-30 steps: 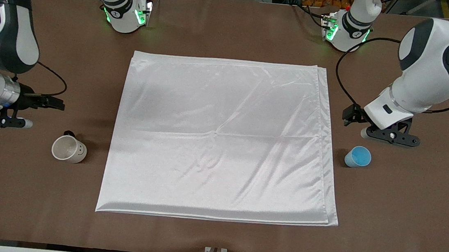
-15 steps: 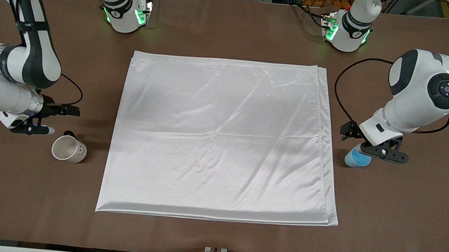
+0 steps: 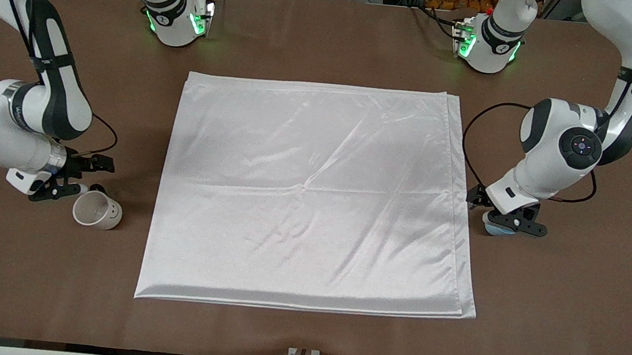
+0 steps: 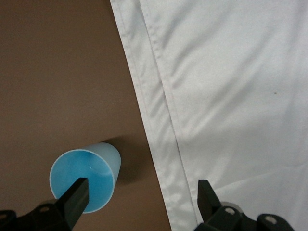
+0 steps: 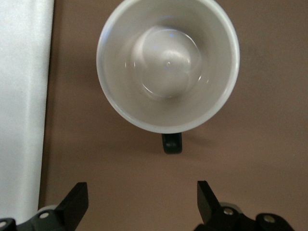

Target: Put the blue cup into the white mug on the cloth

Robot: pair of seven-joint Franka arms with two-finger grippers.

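The white mug's opening (image 5: 167, 65) needs to stay free for the blue cup, so my right gripper should grab the mug by its black handle (image 5: 172, 143) next.
The blue cup (image 3: 496, 230) stands on the brown table beside the cloth (image 3: 314, 195), at the left arm's end, mostly hidden under my left gripper (image 3: 504, 223). In the left wrist view the cup (image 4: 84, 178) stands upright; my left gripper (image 4: 141, 192) is open, one finger over its rim, the other over the cloth's edge (image 4: 231, 96). The white mug (image 3: 97, 210) stands off the cloth at the right arm's end. My right gripper (image 3: 63, 188) is open right beside it. In the right wrist view the gripper (image 5: 141, 197) is over bare table next to the mug's (image 5: 167, 62) black handle (image 5: 172, 143).
The cloth lies flat in the middle of the table, with a doubled edge toward the left arm's end; its edge also shows in the right wrist view (image 5: 24, 96). Both arm bases (image 3: 177, 19) (image 3: 485, 43) stand along the table's edge farthest from the front camera.
Both arms have come down and in: the left gripper moved over the blue cup and now covers it; the right gripper moved close beside the white mug. Cups and cloth have not moved.
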